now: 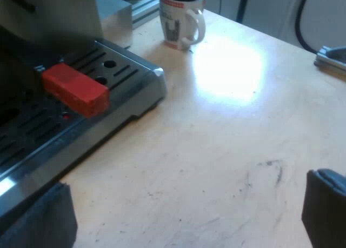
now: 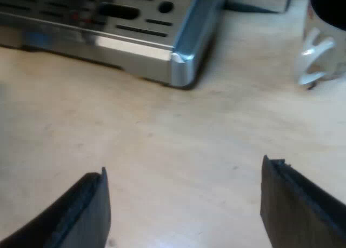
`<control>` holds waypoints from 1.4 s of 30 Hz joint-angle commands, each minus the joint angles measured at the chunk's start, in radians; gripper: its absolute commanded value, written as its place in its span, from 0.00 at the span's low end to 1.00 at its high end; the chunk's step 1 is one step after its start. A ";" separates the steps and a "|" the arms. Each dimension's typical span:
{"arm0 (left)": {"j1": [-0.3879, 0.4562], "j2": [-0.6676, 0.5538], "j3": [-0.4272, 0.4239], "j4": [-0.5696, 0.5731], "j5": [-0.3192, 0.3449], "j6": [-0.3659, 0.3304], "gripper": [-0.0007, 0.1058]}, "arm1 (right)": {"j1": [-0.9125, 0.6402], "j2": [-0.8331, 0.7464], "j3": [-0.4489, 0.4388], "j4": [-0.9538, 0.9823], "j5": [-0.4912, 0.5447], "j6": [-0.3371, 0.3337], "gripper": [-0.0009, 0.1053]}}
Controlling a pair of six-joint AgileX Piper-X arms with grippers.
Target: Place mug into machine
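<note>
My right gripper is to grab the white mug next, by its handle [image 2: 312,57], and then place the mug into the machine [image 2: 135,29].
A white mug [image 1: 181,18] with a printed pattern and a dark inside stands upright on the light wooden table, beyond the corner of the espresso machine's drip tray [image 1: 135,80]. A red block [image 1: 75,88] sticks out over the tray's slotted grate. My left gripper [image 1: 186,218] is open, low over bare table, well short of the mug. My right gripper [image 2: 184,205] is open too, above the table near the tray's corner [image 2: 181,64]. The mug's handle [image 2: 316,56] is some way off from its fingers.
The wooden table [image 1: 227,151] stretches between the tray and my grippers. A metal block [image 1: 116,18] stands behind the machine near the mug. A flat metal object [image 1: 331,58] lies at the table's far edge.
</note>
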 commanded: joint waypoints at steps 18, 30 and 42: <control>-0.045 0.070 0.255 -0.383 0.011 0.005 0.82 | 0.506 0.219 0.328 -0.615 0.737 0.381 0.59; -0.045 0.094 0.255 -0.385 0.011 -0.006 0.82 | 0.562 0.489 0.443 -0.990 1.045 0.454 0.70; -0.045 0.094 0.255 -0.385 0.011 -0.010 0.82 | 0.401 0.772 0.443 -1.267 1.058 0.451 0.69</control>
